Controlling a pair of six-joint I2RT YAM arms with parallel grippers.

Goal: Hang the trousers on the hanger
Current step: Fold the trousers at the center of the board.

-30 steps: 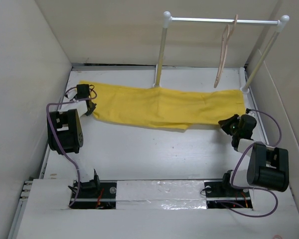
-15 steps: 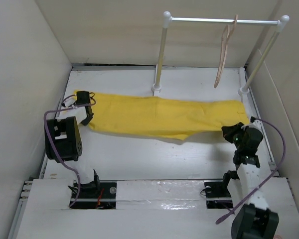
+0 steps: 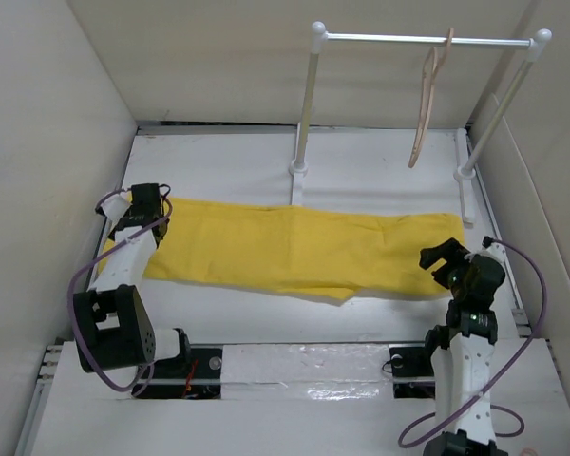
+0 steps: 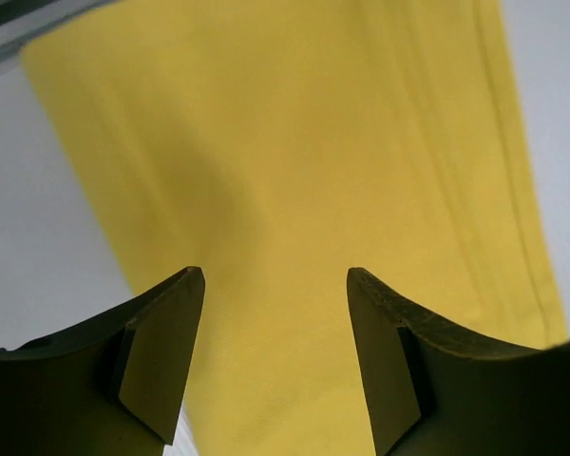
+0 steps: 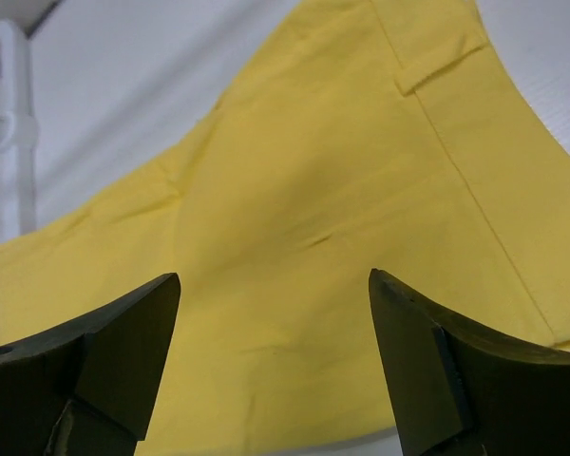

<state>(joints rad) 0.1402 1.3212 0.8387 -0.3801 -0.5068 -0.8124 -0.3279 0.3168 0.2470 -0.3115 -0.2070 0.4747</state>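
Next, my right gripper reaches the trousers' waistband end and picks up its near edge [image 3: 440,288], so that it can fold that end over toward the leg ends.
The yellow trousers [image 3: 294,249] lie flat and stretched out across the white table, folded lengthwise, running left to right. My left gripper [image 3: 152,201] hovers over their left end, jaws open, with only cloth [image 4: 294,190] showing between the fingers. My right gripper [image 3: 439,258] stands open over their right end, where a belt loop and waistband seam [image 5: 437,71] show; nothing is held. The pale wooden hanger [image 3: 427,100] hangs by its hook from the white rail [image 3: 423,39] at the back right, well above the cloth.
The rail's two white posts [image 3: 304,104] [image 3: 499,109] stand on the table behind the trousers; one post base [image 5: 9,123] shows in the right wrist view. Beige walls close in on the left, back and right. Both arm bases sit at the near edge.
Both grippers pulled the trousers nearer and flatter across the table, then let go; both jaws went from shut on the cloth to open. Both arms swung toward the near edge.
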